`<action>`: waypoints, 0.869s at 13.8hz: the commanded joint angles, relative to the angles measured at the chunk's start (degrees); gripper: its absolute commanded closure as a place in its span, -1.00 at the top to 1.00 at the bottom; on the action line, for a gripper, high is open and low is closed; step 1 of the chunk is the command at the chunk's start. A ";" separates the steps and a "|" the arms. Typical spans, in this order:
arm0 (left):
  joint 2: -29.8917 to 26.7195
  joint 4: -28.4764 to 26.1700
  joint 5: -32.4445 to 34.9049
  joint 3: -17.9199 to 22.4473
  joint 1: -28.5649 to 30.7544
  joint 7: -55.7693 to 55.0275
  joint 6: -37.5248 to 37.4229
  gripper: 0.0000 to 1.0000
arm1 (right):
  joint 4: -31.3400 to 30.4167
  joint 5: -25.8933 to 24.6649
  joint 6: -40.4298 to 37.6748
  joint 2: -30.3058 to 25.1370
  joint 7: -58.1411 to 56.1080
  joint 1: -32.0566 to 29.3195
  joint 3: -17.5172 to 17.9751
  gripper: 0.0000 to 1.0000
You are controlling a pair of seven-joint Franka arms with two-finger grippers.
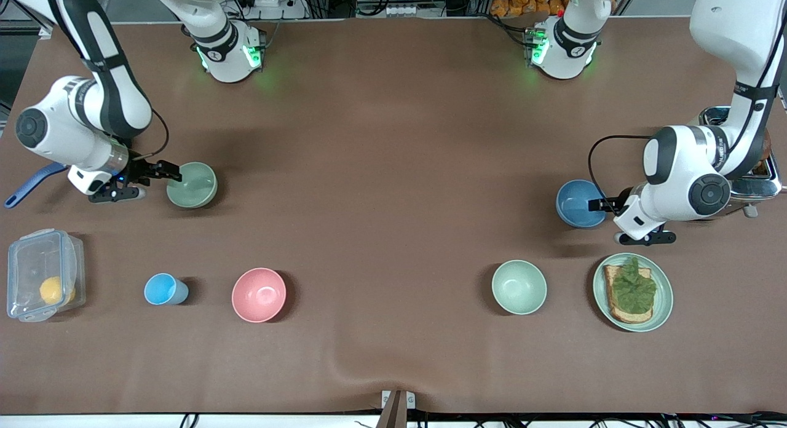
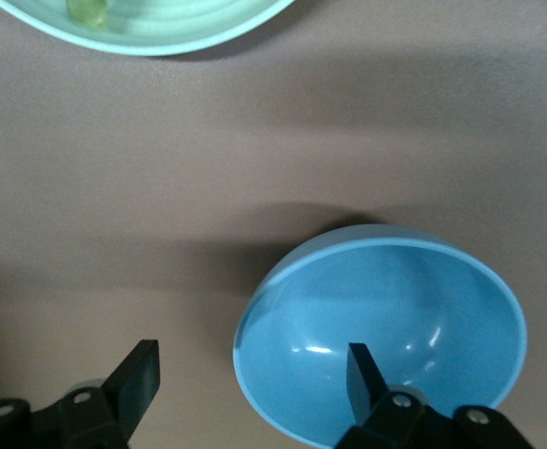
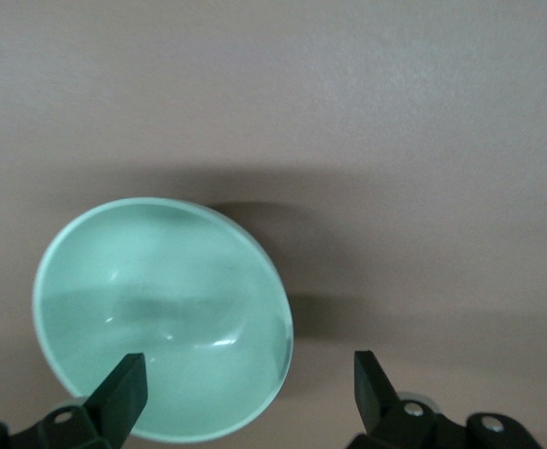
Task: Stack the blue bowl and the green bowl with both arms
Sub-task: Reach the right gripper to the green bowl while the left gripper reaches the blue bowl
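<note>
The green bowl should come over for stacking with the blue bowl [image 1: 580,203], so my right gripper should next grab the green bowl by its rim [image 1: 177,171].
The blue bowl [image 1: 580,203] stands upright toward the left arm's end of the table. My left gripper [image 1: 599,205] is open at its rim. In the left wrist view one finger [image 2: 362,374] is inside the blue bowl [image 2: 381,332], the other outside, and the rim runs between them untouched. The green bowl [image 1: 192,185] stands toward the right arm's end. My right gripper [image 1: 172,174] is open astride its rim. In the right wrist view one finger [image 3: 123,383] hangs over the inside of the green bowl [image 3: 161,313] and the other is over bare table.
Nearer the front camera stand a mint green bowl [image 1: 519,286], a green plate with toast [image 1: 661,305], a pink bowl [image 1: 259,294], a light-blue cup [image 1: 163,289] and a clear lidded box [image 1: 43,274]. A toaster [image 1: 759,173] sits beside the left arm.
</note>
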 commanded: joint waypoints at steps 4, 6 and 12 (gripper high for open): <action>1.64 -0.37 1.42 -0.41 0.42 0.47 1.85 0.29 | 0.15 2.85 4.04 4.84 -1.78 -1.84 0.95 -0.02; 1.82 -0.37 1.42 -0.41 0.42 0.47 1.94 0.10 | 0.15 2.85 3.52 4.75 -1.78 -1.84 0.95 -0.80; 2.60 -0.11 1.42 -0.41 0.34 -0.40 2.38 -0.99 | 0.58 2.85 1.59 4.32 -1.78 -1.93 0.95 -1.00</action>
